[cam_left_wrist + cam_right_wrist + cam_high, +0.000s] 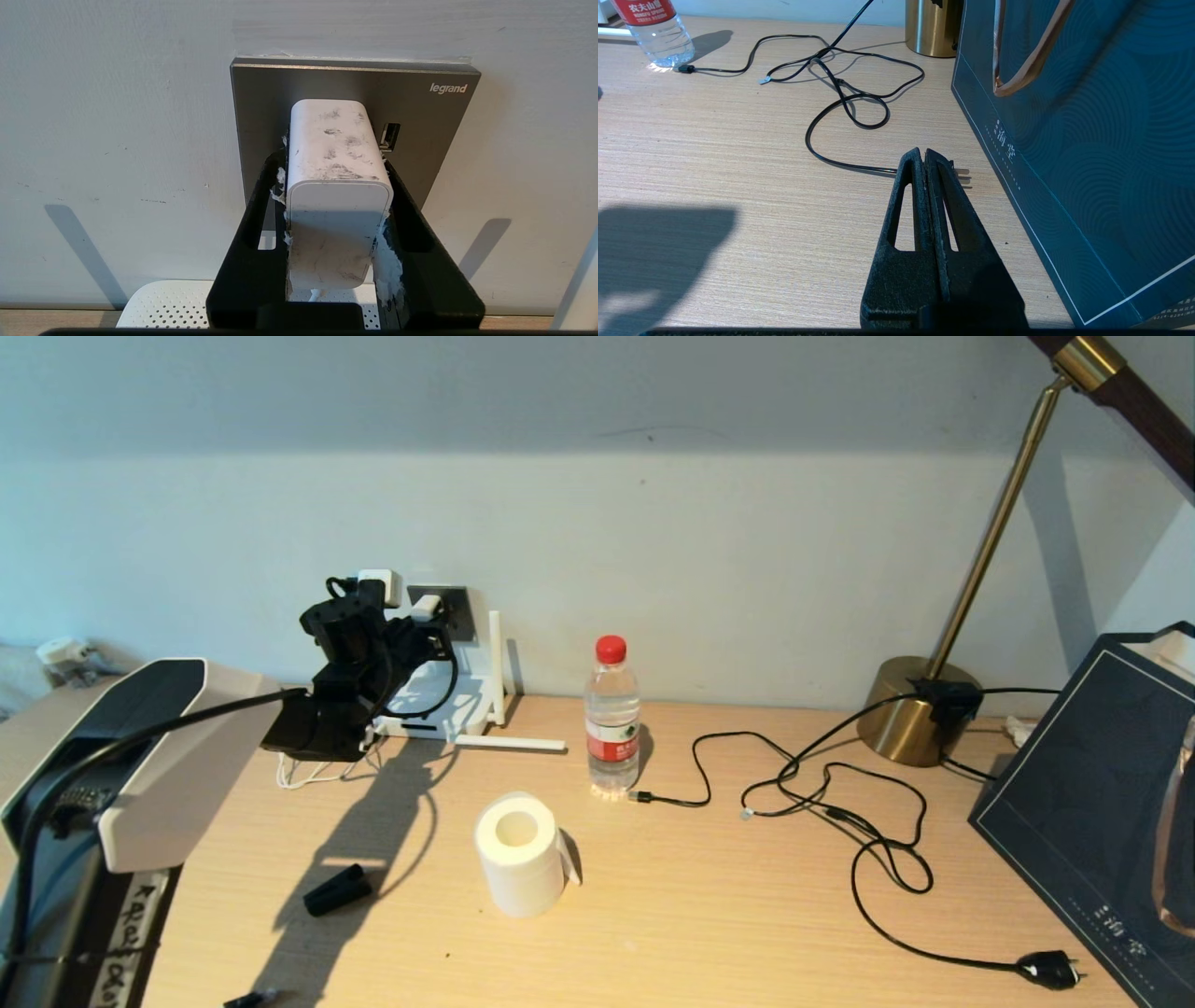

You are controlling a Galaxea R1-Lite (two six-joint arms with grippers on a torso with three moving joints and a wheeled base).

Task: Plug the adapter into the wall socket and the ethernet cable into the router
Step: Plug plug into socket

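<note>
The white adapter's far end (328, 112) sits against the grey wall socket (426, 129) in the left wrist view, so it is time for my left gripper to release the adapter.
My left gripper (422, 618) (332, 161) is up at the wall, shut on the white adapter (426, 608) (334, 140). The adapter's far end sits against the dark grey wall socket (457, 602) (420, 116); its prongs are hidden. Its thin white cord (299, 775) hangs to the desk. The white router (439, 695) (163, 303) lies right below, ports hidden. The thin black cord lies loose mid-desk, its small plug end (747, 814) (764, 80) apart from the router. My right gripper (923, 153) is shut and empty, low over the desk.
A water bottle (611, 719) and a white paper roll (518, 854) stand mid-desk. A brass lamp base (910, 709) and a dark gift bag (1102, 784) (1087, 140) fill the right. The thin cord's two-pin plug (1050, 971) (964, 173) lies just beyond my right gripper's tips.
</note>
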